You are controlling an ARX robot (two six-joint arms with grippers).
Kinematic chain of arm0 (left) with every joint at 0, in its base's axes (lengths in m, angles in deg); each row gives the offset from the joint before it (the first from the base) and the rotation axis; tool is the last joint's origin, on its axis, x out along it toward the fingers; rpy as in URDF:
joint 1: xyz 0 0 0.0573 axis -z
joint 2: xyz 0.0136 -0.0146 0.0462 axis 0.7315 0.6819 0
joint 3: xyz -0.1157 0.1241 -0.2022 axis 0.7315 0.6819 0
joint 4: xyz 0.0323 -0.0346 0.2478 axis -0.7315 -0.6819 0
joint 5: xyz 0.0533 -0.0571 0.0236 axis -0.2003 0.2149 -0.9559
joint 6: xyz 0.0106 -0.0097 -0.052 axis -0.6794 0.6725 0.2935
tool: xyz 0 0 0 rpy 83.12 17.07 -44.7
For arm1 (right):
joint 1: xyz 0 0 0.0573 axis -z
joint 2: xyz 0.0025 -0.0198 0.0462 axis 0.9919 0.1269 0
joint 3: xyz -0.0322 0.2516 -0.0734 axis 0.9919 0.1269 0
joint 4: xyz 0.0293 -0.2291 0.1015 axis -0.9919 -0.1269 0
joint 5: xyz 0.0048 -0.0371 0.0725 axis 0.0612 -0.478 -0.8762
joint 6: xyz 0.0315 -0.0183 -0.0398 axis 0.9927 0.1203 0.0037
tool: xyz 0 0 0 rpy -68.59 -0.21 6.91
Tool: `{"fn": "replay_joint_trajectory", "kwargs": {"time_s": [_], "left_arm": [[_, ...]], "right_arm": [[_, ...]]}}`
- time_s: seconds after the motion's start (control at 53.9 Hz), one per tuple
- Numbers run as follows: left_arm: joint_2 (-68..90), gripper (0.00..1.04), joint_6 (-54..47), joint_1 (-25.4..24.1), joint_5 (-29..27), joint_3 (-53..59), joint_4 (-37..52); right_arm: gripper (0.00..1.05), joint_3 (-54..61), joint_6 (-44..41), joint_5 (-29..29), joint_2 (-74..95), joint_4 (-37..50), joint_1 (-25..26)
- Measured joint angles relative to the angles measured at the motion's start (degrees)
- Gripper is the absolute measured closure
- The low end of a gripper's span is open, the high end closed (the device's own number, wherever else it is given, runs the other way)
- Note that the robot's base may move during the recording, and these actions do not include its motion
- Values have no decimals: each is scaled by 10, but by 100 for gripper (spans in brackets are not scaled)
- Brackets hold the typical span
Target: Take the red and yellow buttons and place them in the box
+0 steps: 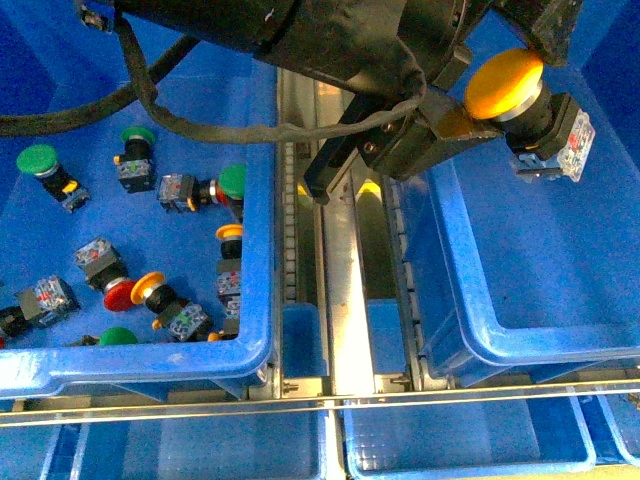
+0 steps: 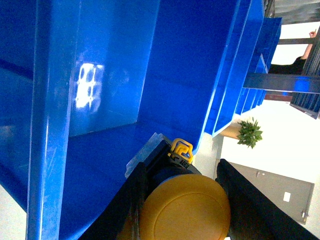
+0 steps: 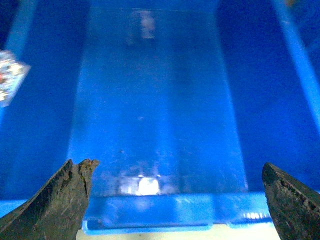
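The robot's right gripper needs to grab the yellow button by the clear block end [image 1: 568,148] that sticks out, because the left gripper's fingers crowd the button's cap.
My left gripper [image 1: 492,100] hangs over the empty blue box [image 1: 478,300], shut on a yellow button [image 1: 505,82] whose dark body and clear block point right. In the left wrist view the yellow button's cap [image 2: 185,212] fills the space between the black fingers [image 2: 250,205], with the box wall [image 2: 115,75] beyond. My right gripper [image 3: 175,172] stands open above the box floor [image 3: 155,100], holding nothing. In the left bin lie a red button [image 1: 120,295] and two yellow buttons [image 1: 150,283] [image 1: 229,233].
The left blue bin [image 1: 258,300] also holds several green-capped buttons [image 1: 37,160]. A metal rail [image 1: 340,300] runs between the two bins. Smaller blue trays [image 1: 460,440] sit along the near edge. A black cable [image 1: 60,115] droops over the left bin.
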Motion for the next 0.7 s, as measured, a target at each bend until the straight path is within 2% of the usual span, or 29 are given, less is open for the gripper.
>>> {"fn": "replay_joint_trajectory", "kwargs": {"time_s": [0.056,0.167,0.371,0.704], "left_arm": [[0,71,-4,0,2,-1,-3],[0,71,-7,-1,4,-1,-6],[-2,71,-12,-3,12,-1,-9],[-3,71,-19,-9,17,-2,-10]], "right_arm": [[6,-15,-38,-37,54,48,-10],[6,-33,-99,-84,121,88,-19],[6,-57,-192,-134,205,134,-15],[6,-84,-244,-150,303,230,-8]]}}
